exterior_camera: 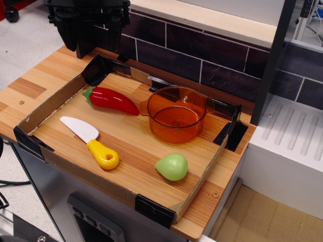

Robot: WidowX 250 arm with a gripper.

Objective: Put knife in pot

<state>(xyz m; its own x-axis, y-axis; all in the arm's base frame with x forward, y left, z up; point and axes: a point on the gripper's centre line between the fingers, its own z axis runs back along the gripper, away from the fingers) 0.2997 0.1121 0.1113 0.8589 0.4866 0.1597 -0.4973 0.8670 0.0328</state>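
Note:
I will put the knife in the orange pot (176,115), so next I will grab the knife with my gripper by its yellow handle (103,155).
The knife (90,141) lies flat at the front left of the wooden board, its white blade pointing back left and its yellow handle (103,155) toward the front. The orange translucent pot (176,115) stands upright and empty at the back right of the board, well apart from the knife. My black gripper (91,35) hangs above the back left corner of the board, high over the surface, far from both. Its fingers stand apart and hold nothing.
A red chili pepper (110,100) lies between the gripper and the pot. A green pear-shaped toy (172,166) sits at the front right. A low cardboard rim (49,103) with black taped corners frames the board. A dark tiled wall (202,55) runs behind.

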